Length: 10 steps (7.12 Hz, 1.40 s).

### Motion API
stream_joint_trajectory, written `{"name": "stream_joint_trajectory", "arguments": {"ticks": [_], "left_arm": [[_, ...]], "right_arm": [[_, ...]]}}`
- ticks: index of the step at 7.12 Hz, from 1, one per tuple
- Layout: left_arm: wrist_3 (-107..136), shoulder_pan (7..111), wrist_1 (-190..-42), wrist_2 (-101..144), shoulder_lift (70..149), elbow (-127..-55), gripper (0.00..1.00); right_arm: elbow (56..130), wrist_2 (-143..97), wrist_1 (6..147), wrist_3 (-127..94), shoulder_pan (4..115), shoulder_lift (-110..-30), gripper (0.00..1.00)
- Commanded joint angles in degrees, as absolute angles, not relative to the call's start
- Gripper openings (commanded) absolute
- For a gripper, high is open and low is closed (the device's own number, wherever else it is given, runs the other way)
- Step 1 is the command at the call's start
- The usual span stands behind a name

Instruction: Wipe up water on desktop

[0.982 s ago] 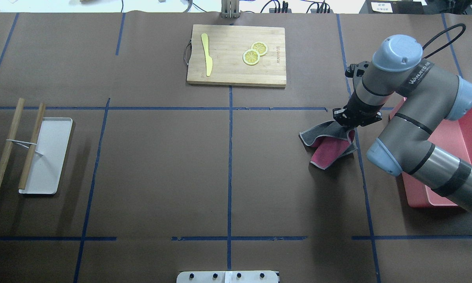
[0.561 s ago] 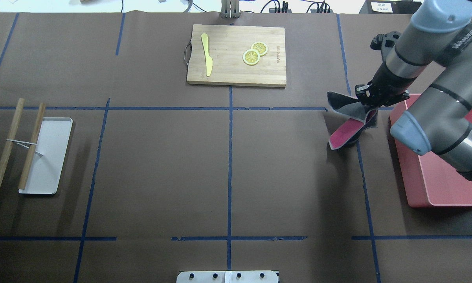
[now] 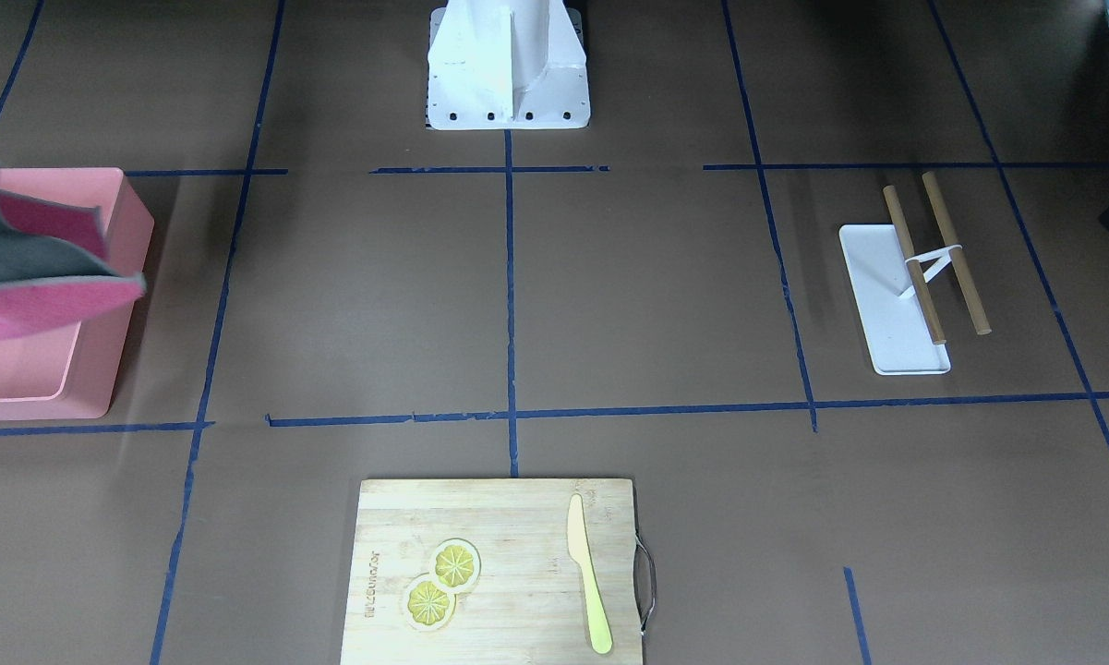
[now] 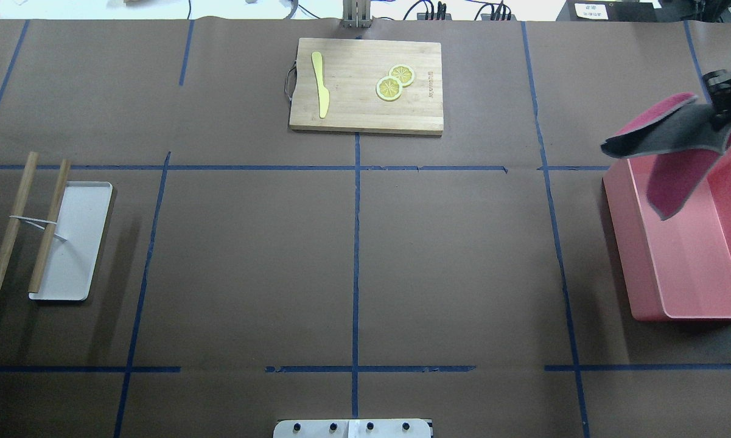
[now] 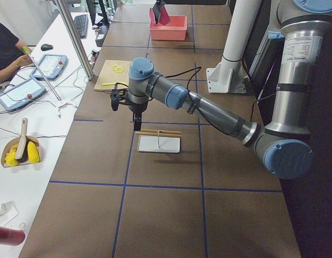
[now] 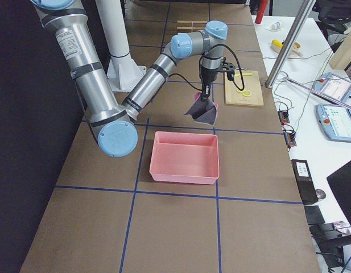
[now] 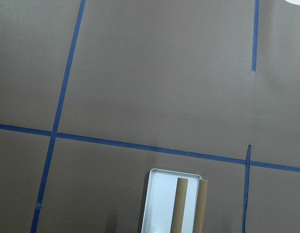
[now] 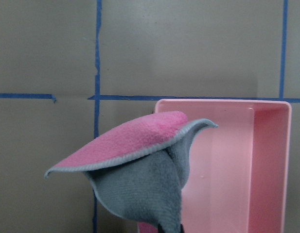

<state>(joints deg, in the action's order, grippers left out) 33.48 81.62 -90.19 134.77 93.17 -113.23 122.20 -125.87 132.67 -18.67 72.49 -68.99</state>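
The cloth's pink flap (image 3: 116, 293) sticks out past the bin's side rim (image 3: 72, 360), so it's too early to let go. The robot's right gripper needs to keep holding the cloth and first move about 7 cm up and about 6 cm across, toward the middle of the pink bin, then let go.
The desktop (image 4: 450, 255) is dark brown with blue tape lines; I see no water on it. My right gripper (image 4: 723, 115) is shut on a pink and grey cloth (image 4: 669, 140) and holds it in the air over the far end of a pink bin (image 4: 642, 286). The cloth hangs free, folded, clear of the table; it also shows in the right wrist view (image 8: 140, 165) and the front view (image 3: 37, 277). My left gripper (image 5: 136, 122) hovers above the white tray (image 5: 158, 143); I cannot tell whether it is open or shut.
A bamboo cutting board (image 4: 353, 115) with a yellow knife (image 4: 321, 85) and lemon slices (image 4: 394, 82) lies at the far middle. The white tray (image 4: 76, 243) with two bamboo sticks (image 4: 48, 225) lies at the left. The robot base (image 3: 508, 65) stands at the near edge.
My right gripper has lifted the cloth off the desktop and carried it right and away, from beside the bin to above the bin's far end.
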Motion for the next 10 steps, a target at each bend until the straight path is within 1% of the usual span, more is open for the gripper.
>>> {"name": "stream_joint_trajectory", "arguments": {"ticks": [1,2,3,5,6,7,8,10], "left_arm": [[31.2,82.1,-90.0,134.7,91.2,-113.4,1.0],[26.3,83.0,-89.8,134.7,89.6,-113.1,1.0],[22.8,84.3,-89.7,134.7,87.4,-112.9,1.0],[14.1,87.3,-89.7,134.7,86.2,-106.9,1.0],[7.2,88.0,-89.7,134.7,86.0,-103.6,1.0],[2.4,89.5,-89.7,134.7,86.0,-100.6,1.0],[0.3,90.3,-89.8,134.7,86.0,-98.5,1.0],[-1.1,91.8,-89.6,135.0,85.3,-98.0,1.0]], "right_arm": [[123.0,-126.0,136.8,-4.0,78.2,-74.2,0.0],[122.8,-126.0,136.1,-2.2,78.2,-76.4,0.0],[121.5,-126.6,135.7,-2.2,78.2,-76.7,0.0],[120.2,-127.8,133.9,-1.9,78.2,-77.9,0.01],[119.4,-127.9,133.8,-2.1,78.2,-77.9,0.14],[119.0,-127.7,133.7,0.6,78.1,-77.9,0.73],[119.1,-127.8,133.8,2.0,78.2,-78.0,1.0],[119.0,-128.3,133.7,2.1,78.2,-78.0,1.0]]}}
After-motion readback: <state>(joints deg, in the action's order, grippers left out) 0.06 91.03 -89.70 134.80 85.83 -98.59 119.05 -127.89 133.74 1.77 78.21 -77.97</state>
